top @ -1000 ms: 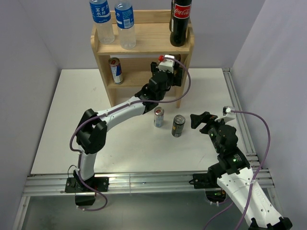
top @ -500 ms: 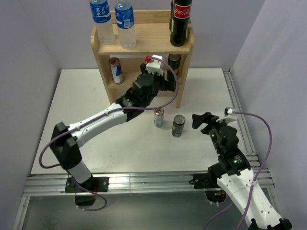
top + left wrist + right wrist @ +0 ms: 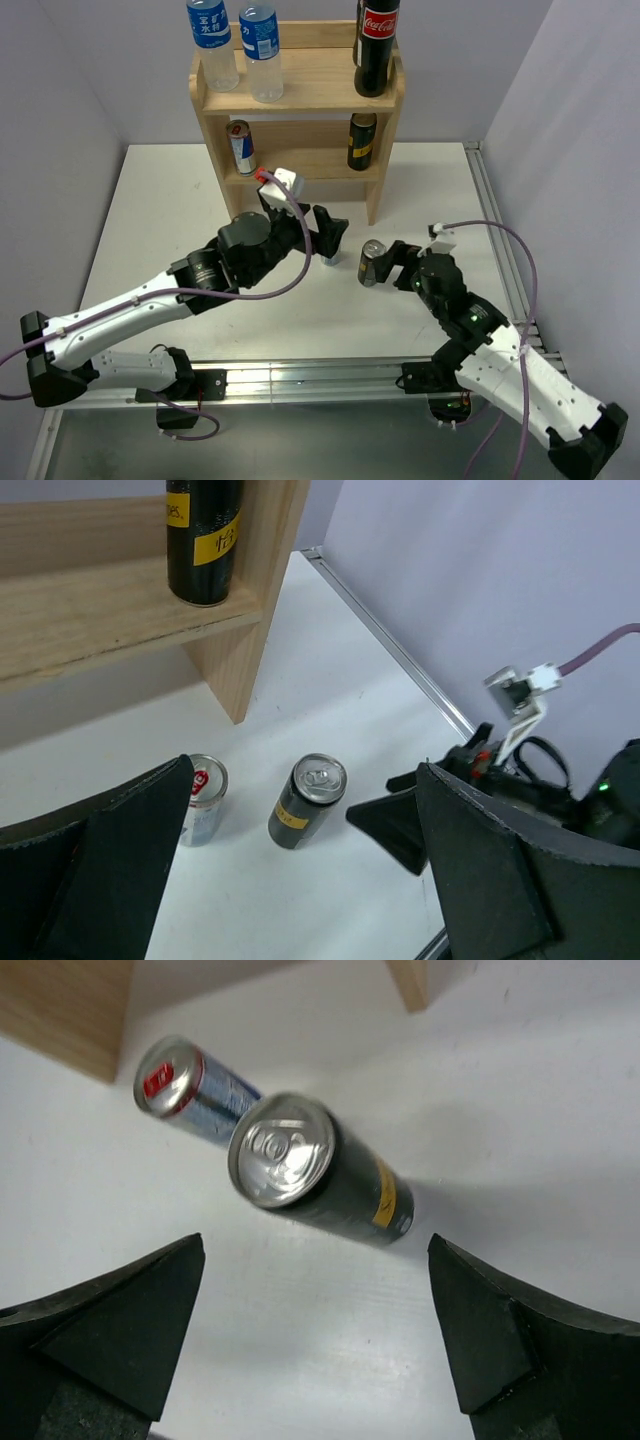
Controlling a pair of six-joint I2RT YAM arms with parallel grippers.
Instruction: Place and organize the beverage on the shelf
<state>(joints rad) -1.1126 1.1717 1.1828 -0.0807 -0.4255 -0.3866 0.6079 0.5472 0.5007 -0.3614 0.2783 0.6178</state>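
The robot's right gripper should next grab the table's black can by its round side (image 3: 369, 268), so that the can's base stays free to stand on the shelf (image 3: 300, 92).
The pale wood shelf (image 3: 300, 92) stands at the back. Its top board holds two water bottles (image 3: 240, 45) and a cola bottle (image 3: 376, 48). Its lower tier holds a blue-silver can (image 3: 240, 147) at the left and a black can (image 3: 361, 141) at the right, which also shows in the left wrist view (image 3: 203, 540). On the table stand a silver can (image 3: 328, 254) and a black can with a yellow label (image 3: 371, 263). My left gripper (image 3: 326, 234) is open and empty above the silver can (image 3: 203, 800). My right gripper (image 3: 391, 266) is open and empty just right of the table's black can (image 3: 320, 1175).
The white table (image 3: 150, 250) ends in a metal rail (image 3: 495, 230) on the right and another along the near edge. Grey walls close in the sides. The shelf's side panel foot (image 3: 410, 980) stands just behind the two table cans.
My left gripper has drawn back out of the shelf's lower tier, leaving the black can standing there, and now hangs over the silver can. My right gripper has moved left up to the table's black can.
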